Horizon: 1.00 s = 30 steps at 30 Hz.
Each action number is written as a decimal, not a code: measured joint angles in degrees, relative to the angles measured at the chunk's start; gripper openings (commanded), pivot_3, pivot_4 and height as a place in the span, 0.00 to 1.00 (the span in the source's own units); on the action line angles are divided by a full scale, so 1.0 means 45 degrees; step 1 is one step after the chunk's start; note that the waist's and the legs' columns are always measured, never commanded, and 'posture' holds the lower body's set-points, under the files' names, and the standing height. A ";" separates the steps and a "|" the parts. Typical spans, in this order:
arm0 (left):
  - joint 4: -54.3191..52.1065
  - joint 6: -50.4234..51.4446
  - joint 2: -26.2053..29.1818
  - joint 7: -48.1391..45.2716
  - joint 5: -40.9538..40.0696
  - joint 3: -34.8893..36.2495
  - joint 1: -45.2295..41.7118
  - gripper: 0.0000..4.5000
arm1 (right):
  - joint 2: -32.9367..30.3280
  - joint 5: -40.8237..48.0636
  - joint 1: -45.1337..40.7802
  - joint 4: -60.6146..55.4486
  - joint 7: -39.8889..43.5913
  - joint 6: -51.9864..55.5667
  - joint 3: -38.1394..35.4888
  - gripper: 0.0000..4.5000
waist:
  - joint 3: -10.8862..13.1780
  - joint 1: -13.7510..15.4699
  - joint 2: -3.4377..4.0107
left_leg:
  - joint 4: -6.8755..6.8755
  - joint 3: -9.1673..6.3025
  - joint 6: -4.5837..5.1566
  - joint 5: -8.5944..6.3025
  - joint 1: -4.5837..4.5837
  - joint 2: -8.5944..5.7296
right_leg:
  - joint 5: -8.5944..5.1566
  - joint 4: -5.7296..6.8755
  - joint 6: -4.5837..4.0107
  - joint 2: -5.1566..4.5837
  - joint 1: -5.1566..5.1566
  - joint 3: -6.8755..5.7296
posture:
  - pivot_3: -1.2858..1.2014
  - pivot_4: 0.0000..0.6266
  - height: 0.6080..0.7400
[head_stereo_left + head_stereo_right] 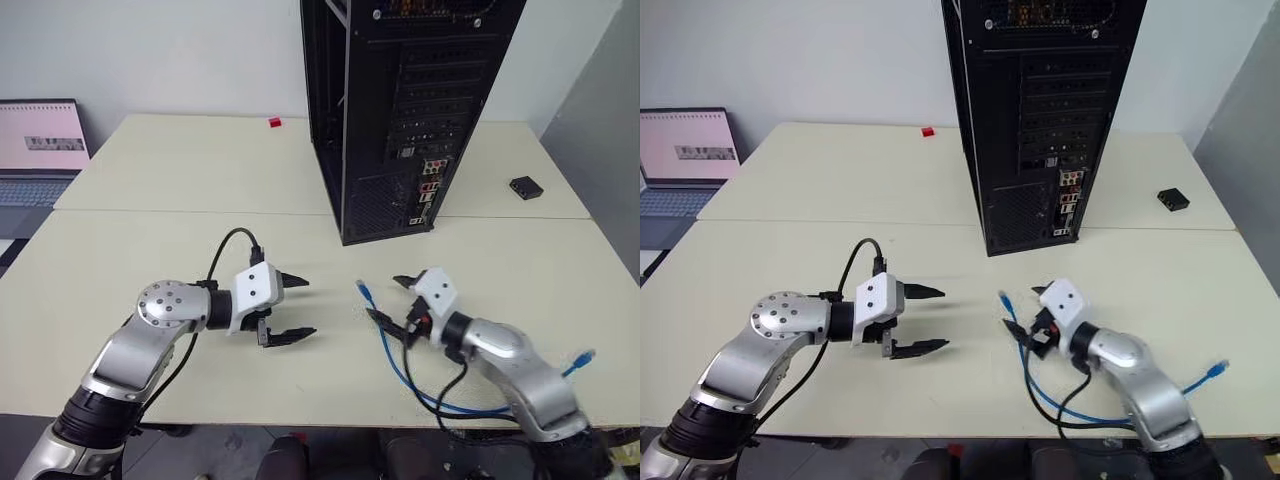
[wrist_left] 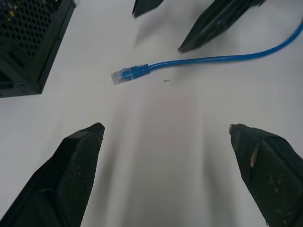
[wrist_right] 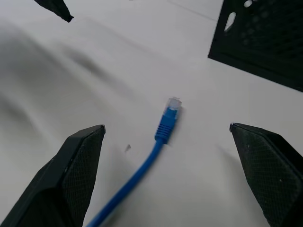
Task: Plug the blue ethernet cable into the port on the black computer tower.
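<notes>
I need to grab the blue ethernet cable by its ribbed plug boot (image 1: pixel 366 293) with my right gripper. Then I can plug it into the port on the black computer tower (image 1: pixel 400 110).
The blue ethernet cable (image 1: pixel 400 365) lies on the cream table. One plug (image 1: pixel 363 290) points toward the black computer tower (image 1: pixel 400 110); the other end (image 1: pixel 585 357) lies at the right edge. My right gripper (image 1: pixel 388 298) is open, low over the table, with that near plug (image 3: pixel 168 118) lying between and just ahead of its fingers, not gripped. My left gripper (image 1: pixel 303 308) is open too and faces the plug (image 2: pixel 125 75) from the other side, a hand's width away. The port is somewhere in the coloured connector cluster (image 1: pixel 428 190) on the tower's rear; I cannot single it out.
A small flat black box (image 1: pixel 525 187) lies right of the tower. A laptop (image 1: pixel 35 150) stands at the far left, and a small red item (image 1: pixel 274 123) at the table's back. The tower's bottom corner (image 3: pixel 265 38) is close ahead of the right gripper.
</notes>
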 measured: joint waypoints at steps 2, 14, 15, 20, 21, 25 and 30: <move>0.0098 -0.0113 -0.0058 -0.0005 0.0055 -0.0014 -0.0013 1.00 | 0.0326 -0.0260 -0.0233 0.0467 -0.0056 -0.0175 0.0208 0.99 | 0.0000 -0.0001 0.0000 | 0.0002 -0.0001 0.0000 0.0000 -0.0001 -0.0001 | 0.0000 0.0000 0.0000 0.0000 0.0000 0.0000 | 0.52 0.24 1.00; 0.0294 -0.0604 -0.0099 0.0076 0.0290 -0.0012 0.0058 1.00 | 0.1083 -0.0716 -0.0577 0.1204 -0.0707 0.1023 -0.0040 0.54 | -0.0002 -0.0004 0.0000 | -0.0001 -0.0011 0.0001 -0.0001 0.0000 0.0001 | 0.0000 0.0001 0.0000 0.0000 0.0000 -0.0009 | 0.52 0.24 1.00; 0.0334 -0.0675 -0.0137 0.0093 0.0291 -0.0012 0.0058 1.00 | 0.1103 -0.0737 -0.0626 0.1205 -0.0724 0.1082 -0.0031 0.48 | -0.0002 -0.0005 0.0001 | -0.0001 -0.0010 0.0001 -0.0001 0.0000 0.0000 | 0.0000 0.0001 0.0000 0.0000 0.0000 -0.0009 | 0.52 0.24 1.00; 0.0690 -0.0791 -0.0347 0.0119 0.0363 -0.0014 -0.0002 1.00 | 0.1134 -0.1037 -0.0737 0.1218 -0.0742 0.1102 0.0104 0.26 | -0.0002 -0.0016 0.0001 | -0.0003 -0.0012 0.0001 -0.0001 0.0001 0.0003 | 0.0000 0.0003 0.0000 0.0003 0.0000 -0.0013 | 0.52 0.24 1.00; 0.0810 -0.0820 -0.0419 0.0106 0.0401 -0.0015 -0.0092 1.00 | 0.1068 -0.1194 -0.0792 0.1220 -0.0679 0.1033 0.0259 0.21 | -0.0002 -0.0017 0.0001 | -0.0003 -0.0012 0.0001 -0.0001 0.0002 0.0002 | 0.0000 0.0003 0.0000 0.0003 0.0000 -0.0013 | 0.52 0.24 1.00; 0.1273 -0.1008 -0.0729 -0.0070 0.0457 -0.0240 -0.0518 1.00 | 0.0435 -0.1437 -0.1090 0.1227 -0.0038 0.0765 0.0597 0.02 | -0.0001 -0.0014 0.0001 | 0.0002 -0.0009 0.0001 -0.0001 -0.0002 -0.0008 | 0.0000 0.0000 0.0000 -0.0001 0.0000 -0.0011 | 0.52 0.24 1.00; 0.2203 -0.1448 -0.0938 -0.0776 0.0564 -0.0781 -0.1258 1.00 | -0.0973 -0.1820 -0.1823 0.0988 0.1643 -0.0298 0.1329 0.02 | 0.0002 -0.0012 0.0005 | 0.0002 -0.0012 0.0002 -0.0001 -0.0007 -0.0008 | 0.0000 -0.0001 0.0000 0.0000 -0.0002 -0.0018 | 0.52 0.24 1.00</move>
